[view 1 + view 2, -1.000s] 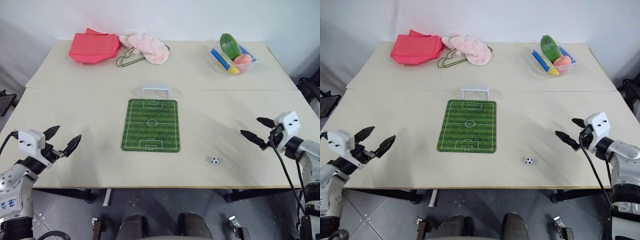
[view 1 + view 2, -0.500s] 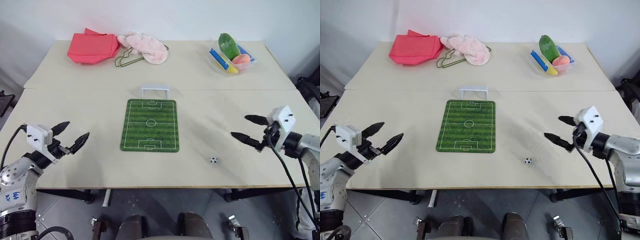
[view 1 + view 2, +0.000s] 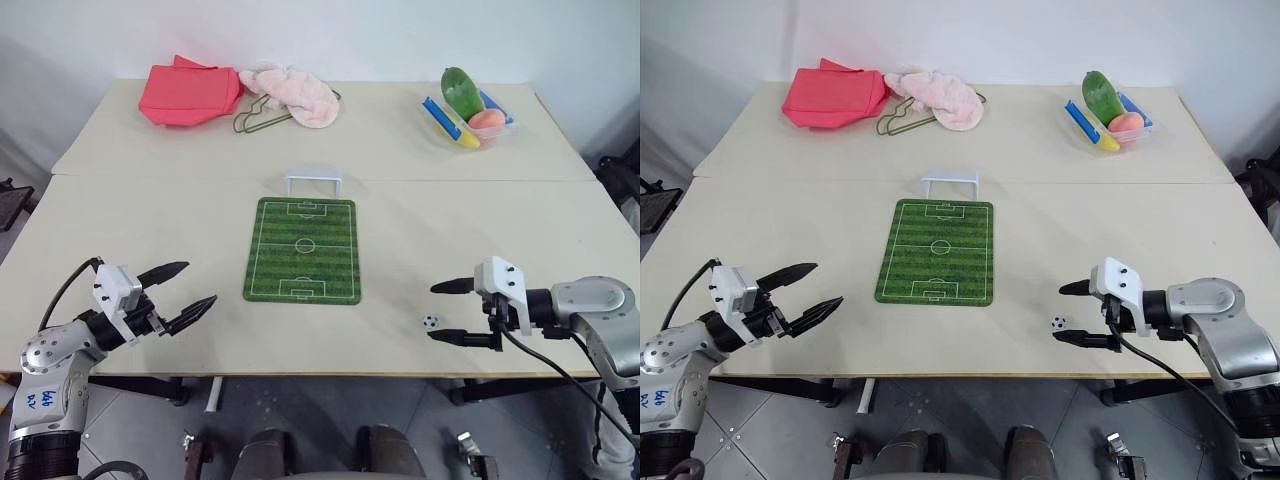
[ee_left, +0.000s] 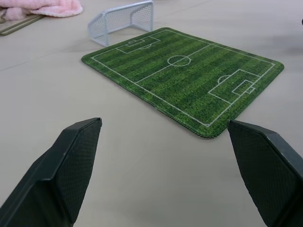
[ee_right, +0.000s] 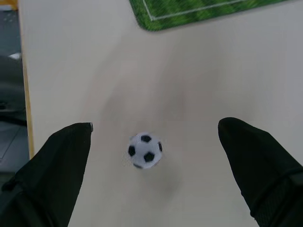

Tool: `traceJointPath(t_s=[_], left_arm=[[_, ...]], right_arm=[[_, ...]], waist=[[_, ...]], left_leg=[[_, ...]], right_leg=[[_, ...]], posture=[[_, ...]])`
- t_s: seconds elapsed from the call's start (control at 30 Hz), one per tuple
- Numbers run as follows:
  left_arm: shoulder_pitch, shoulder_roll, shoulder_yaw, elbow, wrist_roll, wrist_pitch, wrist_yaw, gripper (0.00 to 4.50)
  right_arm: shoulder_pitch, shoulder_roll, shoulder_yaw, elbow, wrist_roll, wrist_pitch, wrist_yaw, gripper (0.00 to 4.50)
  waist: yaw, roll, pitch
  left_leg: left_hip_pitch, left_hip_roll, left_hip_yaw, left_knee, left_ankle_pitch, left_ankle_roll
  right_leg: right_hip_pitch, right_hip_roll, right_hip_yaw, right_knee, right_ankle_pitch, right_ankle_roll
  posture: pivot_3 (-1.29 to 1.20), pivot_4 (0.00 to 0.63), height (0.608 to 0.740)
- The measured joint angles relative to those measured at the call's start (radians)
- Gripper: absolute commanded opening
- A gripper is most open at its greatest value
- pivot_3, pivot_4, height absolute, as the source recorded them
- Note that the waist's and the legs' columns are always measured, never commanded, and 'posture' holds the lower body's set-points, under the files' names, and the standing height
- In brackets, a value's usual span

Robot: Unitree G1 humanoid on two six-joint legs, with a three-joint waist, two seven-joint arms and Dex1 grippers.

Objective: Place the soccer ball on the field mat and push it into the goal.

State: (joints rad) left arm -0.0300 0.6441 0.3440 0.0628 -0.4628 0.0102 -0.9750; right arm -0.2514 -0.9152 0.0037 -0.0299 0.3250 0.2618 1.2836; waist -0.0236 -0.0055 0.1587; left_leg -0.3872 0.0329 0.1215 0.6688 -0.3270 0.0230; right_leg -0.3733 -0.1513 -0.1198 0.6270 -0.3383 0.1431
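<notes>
I need to lower my right gripper before it closes on the soccer ball (image 3: 429, 322), because my fingers are still above the ball and would miss it now.
The tiny black-and-white soccer ball (image 3: 429, 322) lies on the bare table near its front edge, right of the field mat (image 3: 303, 250). My right gripper (image 3: 441, 311) is open, and its two fingertips stand on either side of the ball without touching it; the right wrist view has the ball (image 5: 145, 150) between the fingers. The green field mat sits mid-table, and the small white goal (image 3: 313, 183) stands at its far end. My left gripper (image 3: 188, 285) is open and empty at the front left, pointing toward the mat (image 4: 184, 78) and goal (image 4: 121, 20).
At the back left lie a red cloth (image 3: 190, 92), a pink towel (image 3: 295, 92) and a wire hanger (image 3: 254, 118). A clear tray (image 3: 436, 127) with toy fruit stands at the back right. The table's front edge (image 3: 300, 374) runs close below both grippers.
My right gripper has swung left and toward the front edge, turning until its fingers bracket the ball. My left gripper has moved right toward the mat. The ball, mat and goal have stayed put.
</notes>
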Motion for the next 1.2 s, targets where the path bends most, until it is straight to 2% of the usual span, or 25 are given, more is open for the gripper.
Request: traceJointPath(t_s=[0.17, 0.3, 0.43, 0.7, 1.03, 1.2], left_arm=[[0.079, -0.001, 0.005, -0.031, 0.0, 0.001, 0.007, 4.5], [0.087, -0.001, 0.01, -0.058, -0.001, 0.002, 0.021, 4.5], [0.093, -0.001, 0.015, -0.061, -0.002, 0.002, 0.03, 4.5], [0.106, 0.0, 0.036, -0.064, -0.003, 0.002, 0.036, 4.5], [0.101, -0.01, 0.034, -0.061, -0.002, -0.014, 0.048, 4.5], [0.098, -0.015, 0.027, -0.053, -0.002, -0.025, 0.039, 4.5]], right_arm=[[-0.034, 0.025, 0.08, 0.101, -0.07, -0.084, 0.035, 4.47], [-0.079, 0.056, 0.101, 0.174, -0.1, -0.147, 0.038, 4.47], [-0.089, 0.085, 0.094, 0.217, -0.102, -0.179, 0.03, 3.61], [-0.092, 0.105, 0.089, 0.231, -0.103, -0.201, 0.031, 0.91], [-0.085, 0.107, 0.081, 0.145, -0.074, -0.129, 0.017, 0.85], [-0.149, 0.145, 0.065, 0.064, -0.02, -0.022, -0.032, 0.85]], waist=[[-0.004, -0.001, 0.001], [-0.004, -0.002, 0.0], [-0.006, -0.003, 0.0], [-0.003, -0.003, 0.0], [-0.002, -0.002, 0.0], [-0.005, -0.002, 0.0]], left_leg=[[0.0, 0.001, 0.0, 0.0, 0.0, 0.0], [0.0, 0.002, -0.001, 0.003, 0.0, 0.0], [0.001, 0.003, -0.001, 0.004, 0.0, 0.0], [0.001, 0.002, -0.001, 0.004, 0.0, 0.0], [0.0, 0.002, -0.002, 0.004, 0.0, 0.0], [0.0, 0.002, -0.001, 0.004, 0.0, 0.0]], right_leg=[[0.0, 0.001, 0.0, 0.0, 0.0, 0.0], [0.002, 0.001, 0.0, 0.0, 0.0, 0.0], [0.002, 0.001, 0.0, 0.0, 0.0, 0.0], [0.003, 0.001, -0.001, 0.0, 0.0, 0.0], [0.002, 0.001, -0.001, 0.0, 0.0, 0.0], [0.002, 0.001, -0.001, 0.001, 0.0, 0.0]], posture=[[0.0, 0.15, 0.74], [0.0, 0.15, 0.74], [0.0, 0.15, 0.74], [0.0, 0.15, 0.74], [0.0, 0.15, 0.74], [0.0, 0.15, 0.74]])
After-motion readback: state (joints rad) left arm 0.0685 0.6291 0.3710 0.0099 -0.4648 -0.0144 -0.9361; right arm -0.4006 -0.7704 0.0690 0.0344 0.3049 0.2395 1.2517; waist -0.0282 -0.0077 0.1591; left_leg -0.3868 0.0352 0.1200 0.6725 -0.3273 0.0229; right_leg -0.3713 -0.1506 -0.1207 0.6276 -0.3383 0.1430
